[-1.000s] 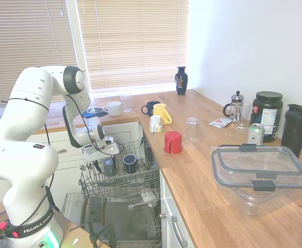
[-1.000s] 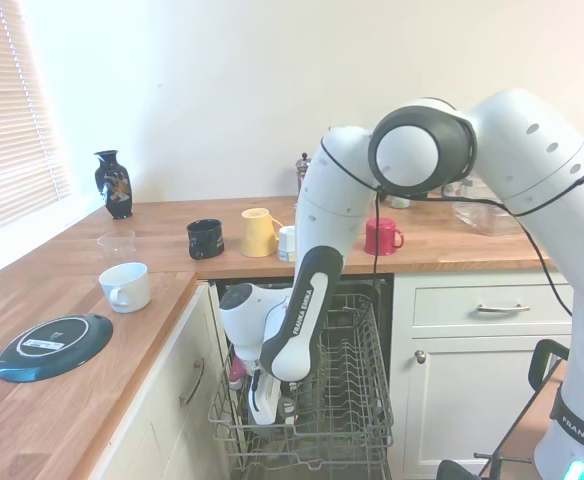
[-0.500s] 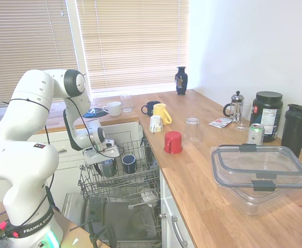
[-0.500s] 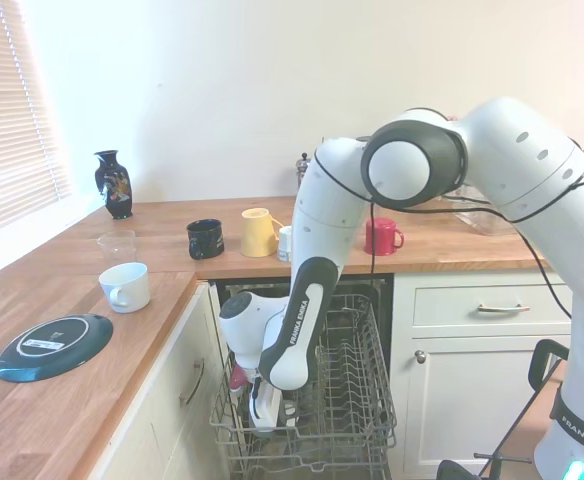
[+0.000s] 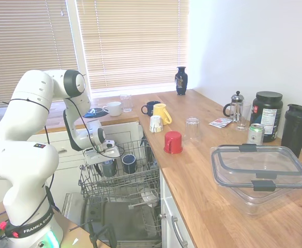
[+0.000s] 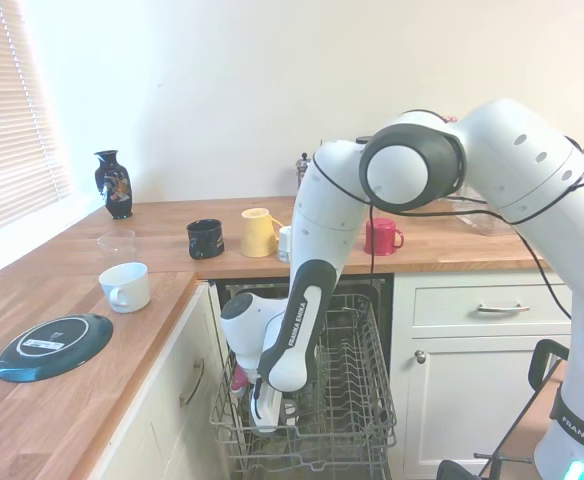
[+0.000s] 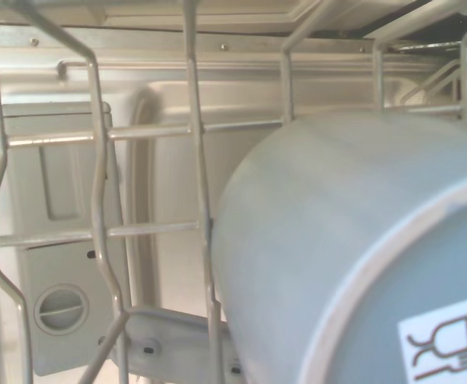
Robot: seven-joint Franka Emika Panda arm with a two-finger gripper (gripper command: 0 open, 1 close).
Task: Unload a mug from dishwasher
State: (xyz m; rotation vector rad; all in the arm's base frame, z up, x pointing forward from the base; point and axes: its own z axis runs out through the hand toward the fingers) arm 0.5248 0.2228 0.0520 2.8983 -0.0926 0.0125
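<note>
The mug's side [image 7: 297, 208] is close in the wrist view, so the robot's gripper needs to close on the mug now.
The slate grey-blue mug [image 5: 108, 168] stands in the pulled-out wire rack [image 5: 140, 184] of the dishwasher [image 5: 121, 223], on the rack's left side. My gripper [image 5: 107, 162] is down in the rack right at this mug, and the hand above hides its rim. In the wrist view the mug [image 7: 337, 240] fills the lower right from very close, its pale base ring and a label showing, with rack wires [image 7: 197, 200] beside it. From the other side my gripper [image 6: 269, 414] reaches low into the rack [image 6: 357, 400], and the mug is hidden there.
A dark navy mug [image 5: 129, 163] sits in the rack just right of the grey-blue one. On the wooden counter [image 5: 202, 191] stand a red mug [image 5: 172, 142], a glass [image 5: 192, 130], a yellow mug [image 5: 161, 112] and a clear lidded box [image 5: 259, 173]. White drawers [image 6: 492, 310] flank the rack.
My gripper has dropped lower into the rack, down onto the grey-blue mug, mostly in the first half second. The mugs have not moved.
</note>
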